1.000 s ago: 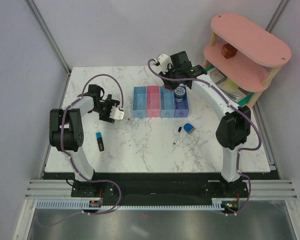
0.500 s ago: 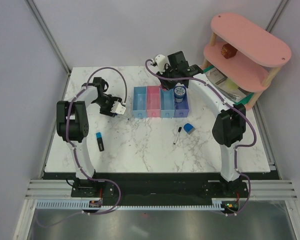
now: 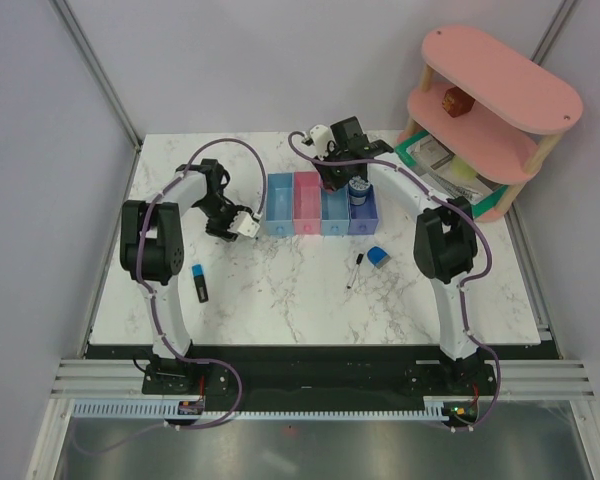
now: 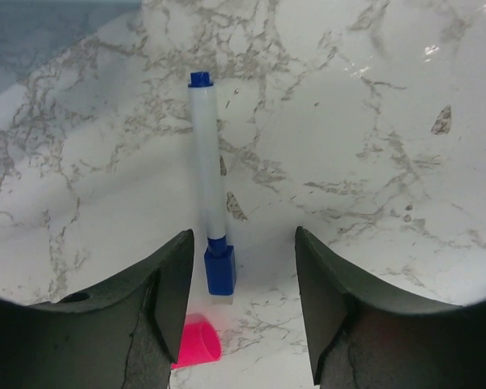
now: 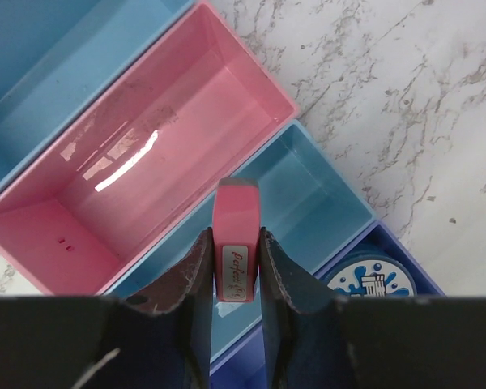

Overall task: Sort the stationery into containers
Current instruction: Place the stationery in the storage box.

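My right gripper should keep holding the pink eraser (image 5: 236, 227) for now and lower it about 6 cm before letting go: let go above the blue bin, it would catch the pink bin's edge beside its far end.
My right gripper (image 5: 236, 247) is shut on the pink eraser (image 5: 236, 227) and holds it upright above the blue bin (image 5: 328, 198), between the pink bin (image 5: 158, 166) and the violet-blue bin (image 5: 393, 243) that holds the tape roll (image 5: 371, 281). In the top view it (image 3: 335, 177) hangs over the row of bins (image 3: 280, 206). My left gripper (image 4: 241, 239) is open low over the table, left of the bins (image 3: 242, 226). A white pen with a blue cap (image 4: 207, 182) and a pink highlighter end (image 4: 196, 342) lie between its fingers.
A blue highlighter (image 3: 199, 282) lies at the left front. A thin pen (image 3: 354, 270) and the blue cube (image 3: 378, 257) lie in front of the bins. A pink shelf (image 3: 500, 75) with a brown block (image 3: 454, 100) and a green-rimmed tray (image 3: 412, 152) stand at the back right.
My left gripper has moved right, towards the light blue bin. My right gripper has moved down with the eraser, over the blue bin.
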